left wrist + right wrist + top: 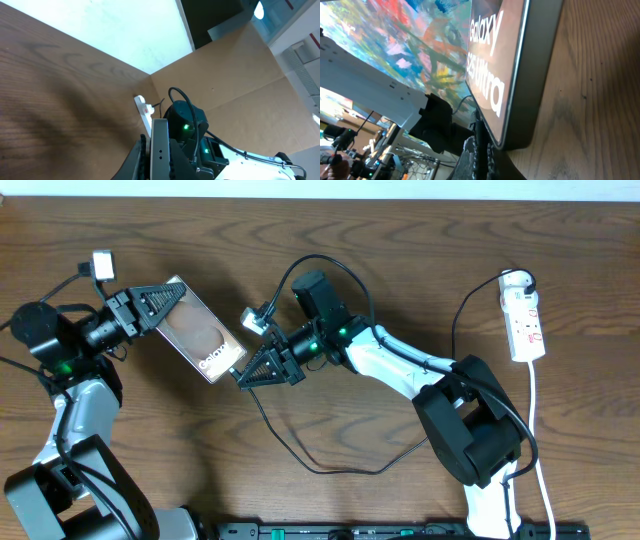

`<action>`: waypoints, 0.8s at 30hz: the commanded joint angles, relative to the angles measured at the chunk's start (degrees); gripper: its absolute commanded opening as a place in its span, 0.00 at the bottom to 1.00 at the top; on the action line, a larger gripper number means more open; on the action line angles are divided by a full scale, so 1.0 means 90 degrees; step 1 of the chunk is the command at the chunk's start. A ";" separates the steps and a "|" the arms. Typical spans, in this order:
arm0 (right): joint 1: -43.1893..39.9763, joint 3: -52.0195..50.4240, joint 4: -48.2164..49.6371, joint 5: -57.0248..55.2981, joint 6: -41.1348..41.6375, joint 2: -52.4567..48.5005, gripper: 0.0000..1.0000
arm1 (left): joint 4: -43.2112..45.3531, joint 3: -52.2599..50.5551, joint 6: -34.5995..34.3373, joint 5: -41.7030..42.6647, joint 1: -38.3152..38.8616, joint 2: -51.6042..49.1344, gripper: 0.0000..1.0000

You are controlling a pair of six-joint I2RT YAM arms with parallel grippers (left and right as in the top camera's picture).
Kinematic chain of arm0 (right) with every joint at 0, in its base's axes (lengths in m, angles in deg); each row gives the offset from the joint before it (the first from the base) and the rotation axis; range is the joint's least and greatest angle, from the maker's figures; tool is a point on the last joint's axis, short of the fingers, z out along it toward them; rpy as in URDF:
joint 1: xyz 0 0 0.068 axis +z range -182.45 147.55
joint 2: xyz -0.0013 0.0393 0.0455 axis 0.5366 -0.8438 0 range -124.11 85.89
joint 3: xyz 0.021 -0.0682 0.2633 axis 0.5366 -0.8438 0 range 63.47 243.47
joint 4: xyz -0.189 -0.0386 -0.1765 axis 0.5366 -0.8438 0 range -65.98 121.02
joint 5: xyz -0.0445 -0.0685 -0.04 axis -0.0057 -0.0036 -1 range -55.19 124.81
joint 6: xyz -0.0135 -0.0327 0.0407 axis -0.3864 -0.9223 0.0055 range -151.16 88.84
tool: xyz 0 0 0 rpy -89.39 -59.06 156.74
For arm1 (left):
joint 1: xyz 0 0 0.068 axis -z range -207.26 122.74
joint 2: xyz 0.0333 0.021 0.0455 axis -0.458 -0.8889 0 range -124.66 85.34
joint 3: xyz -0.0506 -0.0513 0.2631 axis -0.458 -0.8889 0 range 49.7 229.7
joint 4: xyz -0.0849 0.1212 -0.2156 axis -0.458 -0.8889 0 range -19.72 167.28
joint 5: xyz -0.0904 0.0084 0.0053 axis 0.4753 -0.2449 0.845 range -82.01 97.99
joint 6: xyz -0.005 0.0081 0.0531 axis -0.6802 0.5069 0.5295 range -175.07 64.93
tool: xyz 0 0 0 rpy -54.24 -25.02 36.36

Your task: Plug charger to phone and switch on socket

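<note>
I should keep my right gripper closed on the black connector (480,132) for now. It isn't fully in the phone's lower edge (483,115) yet, so the phone and the connector need to be pushed closer together before I let go.
The phone (200,332), with white "Galaxy" lettering at its lower end, is held off the table by my left gripper (160,302), which is shut on its upper end. In the left wrist view the phone's thin edge (160,137) stands between the jaws (161,162). My right gripper (245,374) is shut on the charger's black connector (481,126) and presses it against the phone's lettered end (490,65). The charger cable (345,472) loops across the table to the white socket strip (526,320) at the far right.
The socket strip also shows in the left wrist view (145,111), beyond the right arm (187,125). A white cord (536,420) runs from the strip toward the front edge. The right arm's base (470,430) stands at the front right.
</note>
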 commanded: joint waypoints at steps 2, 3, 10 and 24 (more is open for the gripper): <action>0.0005 0.0012 0.0068 0.0124 0.0049 0.0219 0.01 | 0.0024 -0.0036 0.0036 0.0228 0.0068 -0.0017 0.07; 0.0002 0.0012 0.0066 0.0121 0.0049 0.0219 0.01 | 0.0024 -0.0036 0.0034 0.0226 0.0068 -0.0017 0.07; -0.0005 0.0012 0.0083 0.0022 0.0124 0.0219 0.01 | 0.0024 -0.0036 -0.0010 0.0226 0.0158 -0.0017 0.07; -0.0049 0.0012 0.0146 0.0024 0.0311 0.0219 0.01 | 0.0027 -0.0036 0.0017 0.0228 0.0248 -0.0017 0.07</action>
